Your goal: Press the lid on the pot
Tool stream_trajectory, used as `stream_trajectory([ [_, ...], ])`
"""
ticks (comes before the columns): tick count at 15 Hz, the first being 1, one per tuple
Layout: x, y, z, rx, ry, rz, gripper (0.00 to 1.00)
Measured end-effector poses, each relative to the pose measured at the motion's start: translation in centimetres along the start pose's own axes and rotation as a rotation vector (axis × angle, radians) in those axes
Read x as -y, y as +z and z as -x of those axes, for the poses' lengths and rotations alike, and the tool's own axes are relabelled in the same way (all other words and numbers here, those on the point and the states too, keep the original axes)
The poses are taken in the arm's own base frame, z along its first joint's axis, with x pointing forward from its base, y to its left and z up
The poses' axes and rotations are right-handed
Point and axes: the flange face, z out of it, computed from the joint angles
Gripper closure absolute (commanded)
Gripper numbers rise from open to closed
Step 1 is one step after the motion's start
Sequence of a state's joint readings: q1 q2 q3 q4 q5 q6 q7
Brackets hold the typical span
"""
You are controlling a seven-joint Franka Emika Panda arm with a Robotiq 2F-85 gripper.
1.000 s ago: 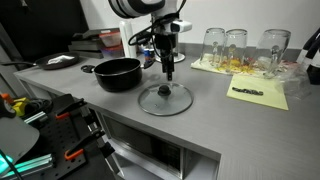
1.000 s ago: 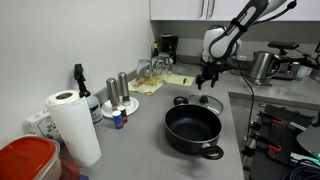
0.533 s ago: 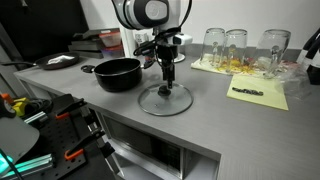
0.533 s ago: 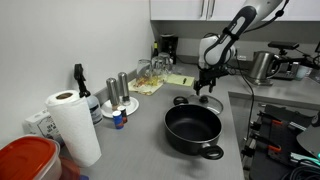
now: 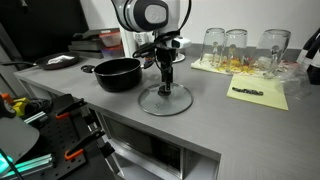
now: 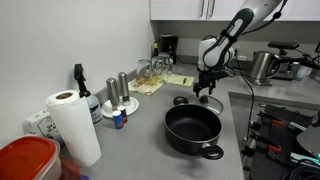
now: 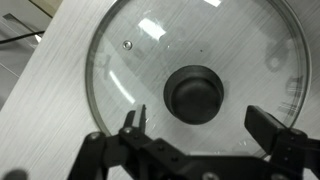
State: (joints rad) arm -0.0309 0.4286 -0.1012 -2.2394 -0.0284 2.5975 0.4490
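Note:
Next, my gripper picks up the lid by its black centre knob point(image 5: 164, 91) and keeps it level to press the lid's rim onto the pot point(image 5: 118, 73).
The round clear glass lid point(image 5: 165, 101) with a metal rim and black centre knob lies flat on the grey counter, beside the pot. It fills the wrist view point(image 7: 130, 70), with the knob point(image 7: 196, 93) between my fingers. The wide black pot point(image 5: 118, 73) with short side handles stands open next to it, also in an exterior view point(image 6: 193, 128). My gripper point(image 5: 166, 84) hangs straight down over the lid's knob, open, fingertips either side of the knob point(image 7: 196, 122). It also shows in an exterior view point(image 6: 206, 90).
Several glasses point(image 5: 236, 45) and a yellow paper point(image 5: 256, 93) lie beyond the lid. A paper towel roll point(image 6: 72, 125), salt and pepper shakers point(image 6: 118, 90), and a red-lidded container point(image 6: 30, 160) stand along the counter. The counter's front edge point(image 5: 150, 118) is close to the lid.
My gripper has come lower and moved slightly toward the pot side, settling over the lid's knob. Lid and pot have not moved.

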Motion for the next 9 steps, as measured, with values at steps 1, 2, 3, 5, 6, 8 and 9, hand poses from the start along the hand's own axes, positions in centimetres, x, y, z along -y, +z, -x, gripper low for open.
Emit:
stream_trajectory([
  [1, 0.0, 0.1, 0.0, 0.003, 0.003, -0.001, 0.00],
  [2, 0.0, 0.3, 0.0, 0.007, 0.006, -0.002, 0.00],
  [3, -0.1, 0.4, 0.1, 0.010, 0.009, -0.003, 0.00],
  [5, -0.1, 0.8, 0.1, 0.018, 0.014, -0.003, 0.00],
  [6, -0.1, 1.0, 0.2, 0.021, 0.015, -0.002, 0.25],
  [8, -0.1, 1.3, 0.2, 0.026, 0.016, 0.000, 0.33],
  [9, -0.1, 1.4, 0.3, 0.028, 0.017, 0.000, 0.40],
])
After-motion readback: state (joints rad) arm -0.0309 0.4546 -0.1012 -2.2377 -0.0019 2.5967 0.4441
